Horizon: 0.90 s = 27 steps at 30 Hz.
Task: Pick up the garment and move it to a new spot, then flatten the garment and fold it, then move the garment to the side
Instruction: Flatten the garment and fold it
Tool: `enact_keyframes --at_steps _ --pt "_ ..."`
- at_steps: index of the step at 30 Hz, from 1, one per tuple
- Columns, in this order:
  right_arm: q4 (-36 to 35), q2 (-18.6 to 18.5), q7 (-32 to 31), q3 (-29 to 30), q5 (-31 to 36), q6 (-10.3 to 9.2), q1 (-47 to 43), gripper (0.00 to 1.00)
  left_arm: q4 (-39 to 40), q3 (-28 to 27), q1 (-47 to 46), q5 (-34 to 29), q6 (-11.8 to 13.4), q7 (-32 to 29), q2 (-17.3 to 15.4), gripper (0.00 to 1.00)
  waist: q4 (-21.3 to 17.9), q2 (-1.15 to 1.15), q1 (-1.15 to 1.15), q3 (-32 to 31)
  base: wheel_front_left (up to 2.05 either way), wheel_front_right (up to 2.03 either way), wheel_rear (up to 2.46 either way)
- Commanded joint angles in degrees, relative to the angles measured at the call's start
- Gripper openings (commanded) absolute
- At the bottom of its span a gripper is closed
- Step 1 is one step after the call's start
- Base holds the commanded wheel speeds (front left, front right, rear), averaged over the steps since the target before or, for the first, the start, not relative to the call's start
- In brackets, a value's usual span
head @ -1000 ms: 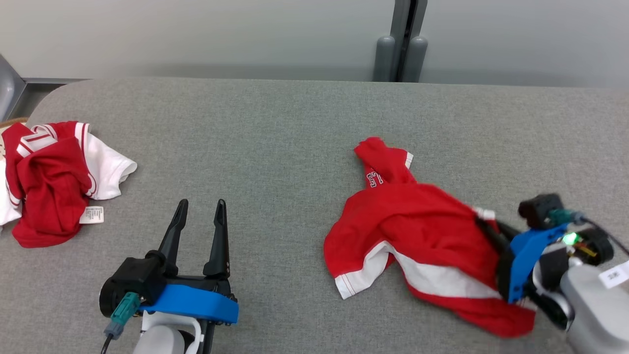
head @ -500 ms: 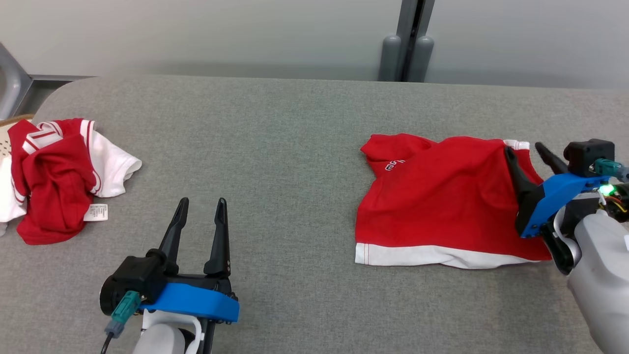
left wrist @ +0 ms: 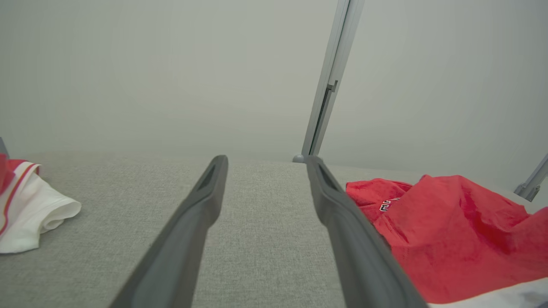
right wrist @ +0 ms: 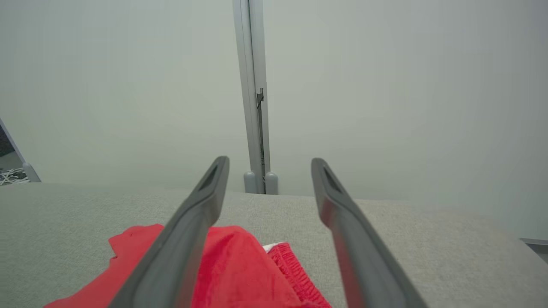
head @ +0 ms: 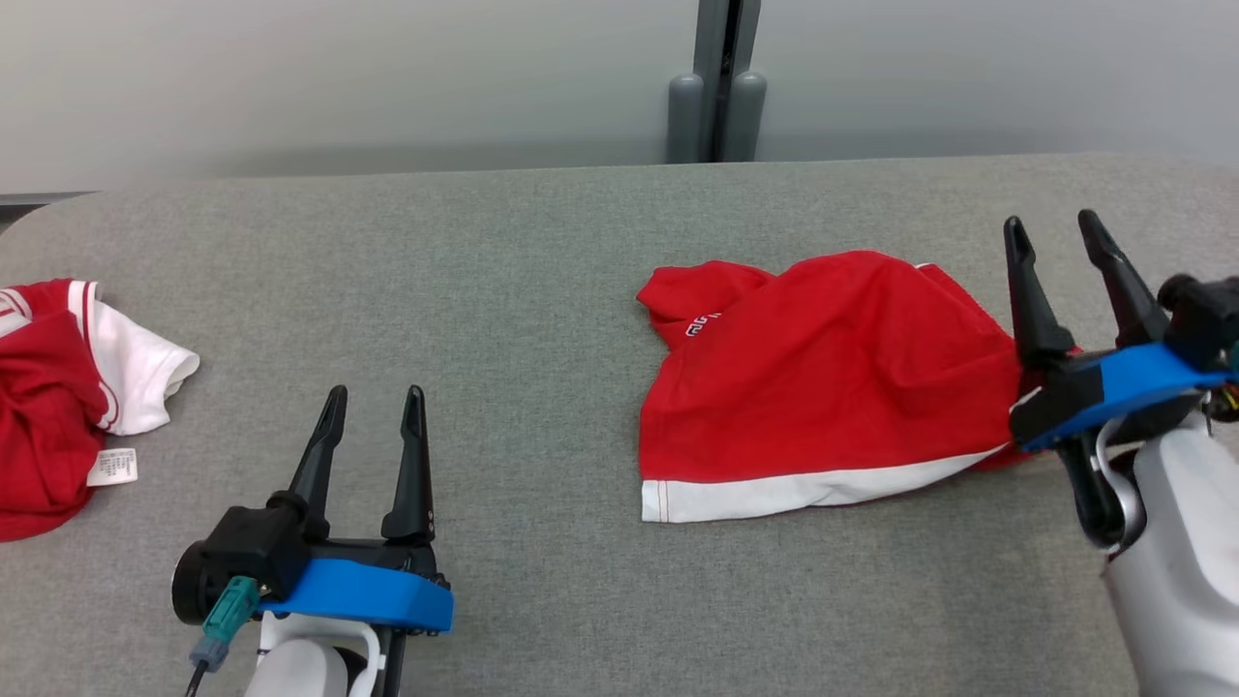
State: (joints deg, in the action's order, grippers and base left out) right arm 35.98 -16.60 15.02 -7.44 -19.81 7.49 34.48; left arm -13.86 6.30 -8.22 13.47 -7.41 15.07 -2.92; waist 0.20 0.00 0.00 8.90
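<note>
The red garment (head: 801, 372) lies crumpled and needs to be flattened, so my left gripper should next grip the garment by its white-hemmed corner (head: 658, 500) and pull that corner out to the left.
A red garment (head: 823, 373) with a white hem lies bunched on the grey table (head: 542, 252), right of centre. It also appears in the left wrist view as the red garment (left wrist: 454, 235) at the right, and in the right wrist view as the garment (right wrist: 239, 269) at the lower left. My right gripper (head: 1055, 232) stands open at the garment's right edge, raised above the cloth, nothing between its fingers. My left gripper (head: 373, 397) is open over bare table at the lower left, well apart from the garment.
A second red and white garment (head: 58, 387) lies crumpled at the table's far left edge, also seen as the white sleeve (left wrist: 30, 214). A grey post (head: 716, 87) stands behind the table against the pale wall.
My right gripper opened and let go of the garment, then rose off its right edge. The garment dropped into a flatter heap. The head camera shifted, so the whole scene slid left.
</note>
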Motion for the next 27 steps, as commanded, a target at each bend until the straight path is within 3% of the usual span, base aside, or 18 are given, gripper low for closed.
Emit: enact_keyframes --at_steps 1,6,14,19,27 --pt "-4.8 1.4 0.2 2.1 1.3 0.01 -3.7 1.00 0.3 -0.3 0.5 -0.5 -0.1 0.2 0.0 1.00 -0.8 0.00 0.00 -0.4 0.00 0.00 0.00" --pt "-15.0 5.5 0.2 5.4 4.7 0.01 -13.2 1.00 0.3 -0.6 0.7 -1.0 -0.1 0.1 0.0 1.00 -2.1 0.00 0.00 -0.5 0.00 0.00 0.00" --pt "-23.8 11.1 0.2 8.6 10.0 0.01 -23.5 1.00 0.0 -0.3 0.3 -1.4 -0.1 0.1 -0.4 1.00 -2.9 0.00 0.00 -0.5 0.00 0.00 0.00" --pt "-25.3 12.6 0.2 9.5 10.9 0.01 -26.1 1.00 -0.2 0.3 0.0 -1.5 -0.1 0.1 -0.6 1.00 -3.5 0.00 0.00 -0.5 0.00 0.00 0.00" --pt "-24.7 13.3 0.2 8.7 11.2 0.01 -25.0 1.00 -3.5 8.5 -2.9 -0.8 -0.1 0.2 -1.2 1.00 -4.8 0.00 0.00 -0.3 0.00 0.00 0.00"
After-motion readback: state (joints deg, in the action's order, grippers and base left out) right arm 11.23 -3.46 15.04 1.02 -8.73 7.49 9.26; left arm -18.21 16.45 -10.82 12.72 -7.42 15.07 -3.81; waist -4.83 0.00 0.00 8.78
